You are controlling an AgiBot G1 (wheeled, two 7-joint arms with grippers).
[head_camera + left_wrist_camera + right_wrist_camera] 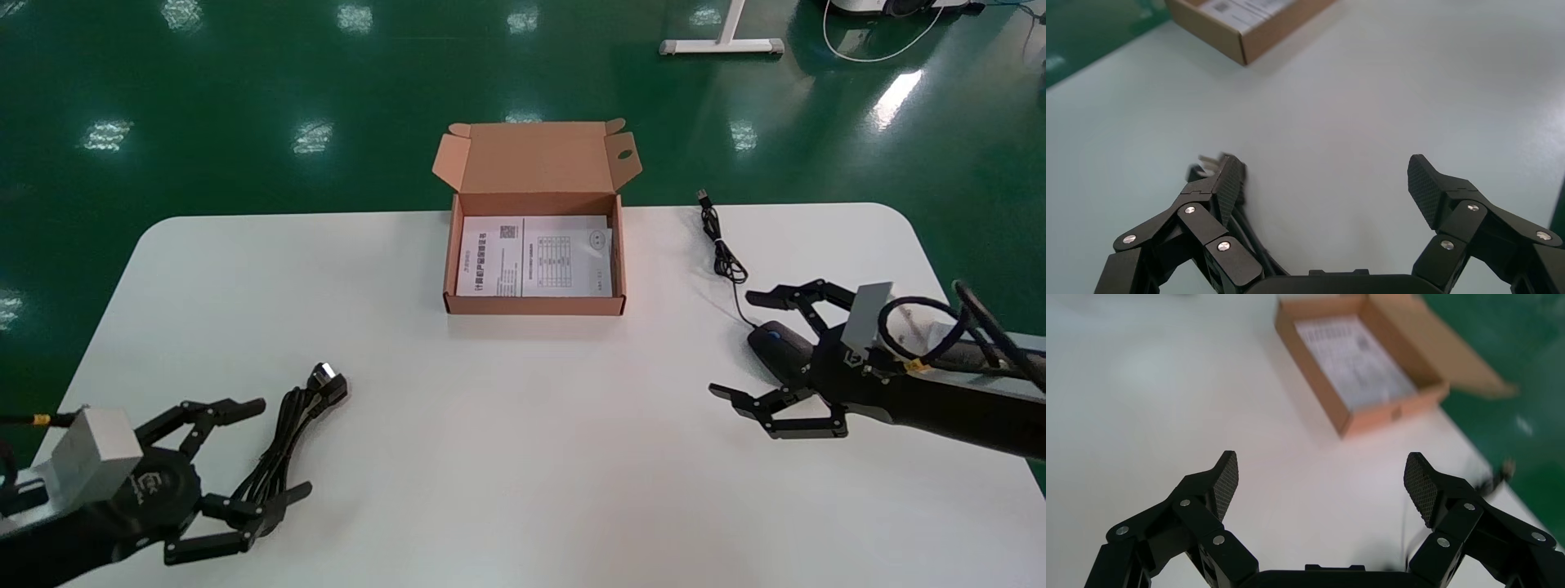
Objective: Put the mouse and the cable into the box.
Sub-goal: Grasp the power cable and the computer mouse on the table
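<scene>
My left gripper is to grab the power cable next by the middle of its loops, since its bulky plug lies at one end. The cable can then go into the box.
An open cardboard box sits at the table's far middle with a printed leaflet flat inside. At the right lies a black mouse; its thin cord runs back toward the far edge. My right gripper is open just above the mouse, which its body partly hides. A bundled black cable with a plug lies front left. My left gripper is open over it; in the left wrist view the cable runs beside one finger.
The white table has rounded corners, with green floor beyond its far edge. A white stand foot rests on the floor far behind. The box corner shows in the left wrist view, the whole box in the right.
</scene>
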